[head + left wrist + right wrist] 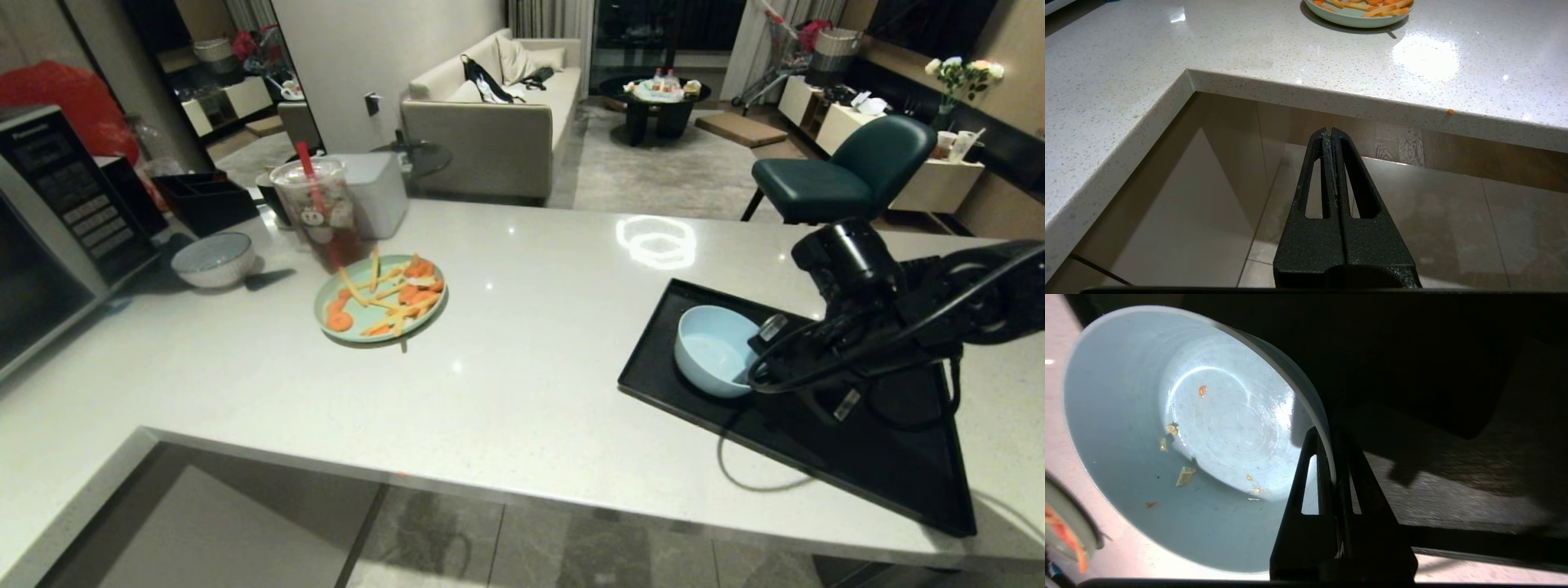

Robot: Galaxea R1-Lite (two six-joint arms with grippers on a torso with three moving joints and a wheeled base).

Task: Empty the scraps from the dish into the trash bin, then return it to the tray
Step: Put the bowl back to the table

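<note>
The dish's lower side [691, 376] slants against the flat black tray, so it's too early for my right gripper to let go. It should keep holding the dish and move it about 6 cm toward the middle of the tray and about 1 cm down first, until its base sits flat.
The dish [714, 351], a small light-blue bowl, is over the left part of the black tray [865, 465]. I cannot tell whether it rests on the tray. My right gripper [759, 343] is shut on the dish's rim, one finger inside and one outside. In the right wrist view the gripper [1327, 435] pinches the dish [1167, 437] at its edge, with dark tray [1453, 490] beyond. Of the scraps, only a few small crumbs [1185, 475] cling inside. The trash bin is out of view. My left gripper [1329, 130] hangs shut and empty above the counter's height, with the counter edge and the floor below in its view.
A mint-green plate [380, 298] of carrot slices and yellow sticks lies mid-counter. Behind it stand a drink cup [318, 212] with a red straw and a grey-white bowl [214, 260]. A microwave [49, 237] stands at the far left. An orange crumb [1450, 111] sits on the counter's front edge.
</note>
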